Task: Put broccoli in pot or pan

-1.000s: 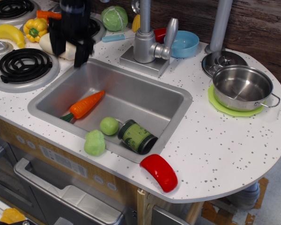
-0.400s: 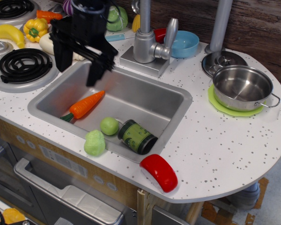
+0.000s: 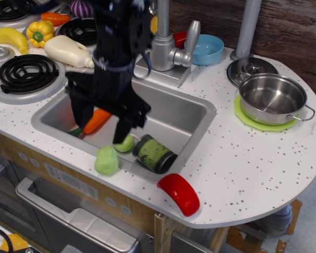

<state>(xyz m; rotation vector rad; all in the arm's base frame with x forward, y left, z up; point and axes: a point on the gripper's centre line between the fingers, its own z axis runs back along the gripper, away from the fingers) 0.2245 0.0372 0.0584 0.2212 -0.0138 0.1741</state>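
Observation:
I should grab the broccoli by its lumpy green body (image 3: 107,161) with my gripper next, and then I will put the broccoli in the pot (image 3: 273,98).
The broccoli (image 3: 106,161), a pale lime-green lumpy toy, lies on the front rim of the sink (image 3: 174,113). The shiny steel pot (image 3: 273,98) stands empty on a green mat at the right of the counter. My black gripper (image 3: 101,124) hangs open over the sink, its fingers spread, just behind and above the broccoli. It holds nothing. It partly hides the carrot (image 3: 96,120) and the smooth green ball (image 3: 126,143) inside the sink.
A dark can (image 3: 154,154) lies in the sink. A red object (image 3: 179,194) sits on the front counter edge. The faucet (image 3: 166,45), blue bowl (image 3: 206,49) and steel lid (image 3: 250,68) stand behind. Stove burners (image 3: 22,73), a banana, a pepper and a white bottle are at the left.
My gripper has moved from the back left, near the stove, forward and slightly up over the sink toward the broccoli. The objects have not moved.

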